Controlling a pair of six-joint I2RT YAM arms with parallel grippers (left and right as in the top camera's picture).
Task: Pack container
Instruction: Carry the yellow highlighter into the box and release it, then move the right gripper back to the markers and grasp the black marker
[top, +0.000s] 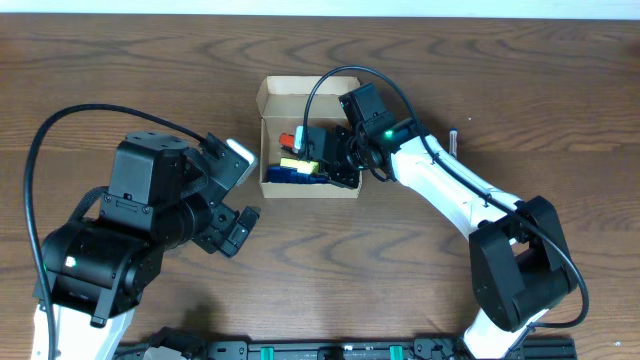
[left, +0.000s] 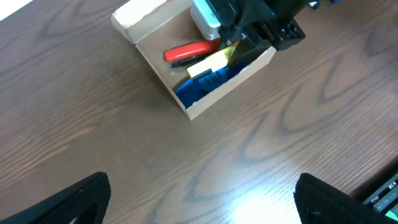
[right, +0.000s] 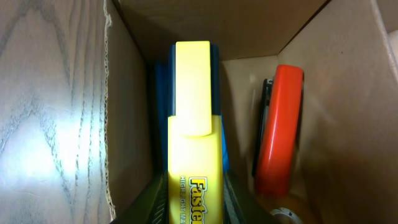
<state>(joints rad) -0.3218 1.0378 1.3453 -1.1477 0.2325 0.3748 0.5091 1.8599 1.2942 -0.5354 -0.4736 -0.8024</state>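
The yellow highlighter would settle in the container if released, as its cap is inside the container's sides over the blue object, so my right gripper will open.
The tan cardboard container (top: 275, 97) stands open at the table's middle, its flap lid folded back. It also shows in the left wrist view (left: 155, 59) and the right wrist view (right: 127, 106). Inside lie a red stapler (top: 297, 138) (left: 186, 51) (right: 280, 124), a wide blue object (top: 290, 175) (left: 205, 84) and a roll of tape (left: 204, 18). My right gripper (top: 318, 160) (right: 194, 205) reaches into the container and is shut on a yellow highlighter (top: 298, 162) (left: 211, 62) (right: 193, 124), held over the wide blue object. My left gripper (top: 235, 225) (left: 202, 199) is open and empty over bare wood, to the container's left.
A white and blue marker (top: 453, 133) lies on the wooden table right of the container. A black rail (top: 340, 350) runs along the front edge. The right arm's cable (top: 330, 80) arches over the container.
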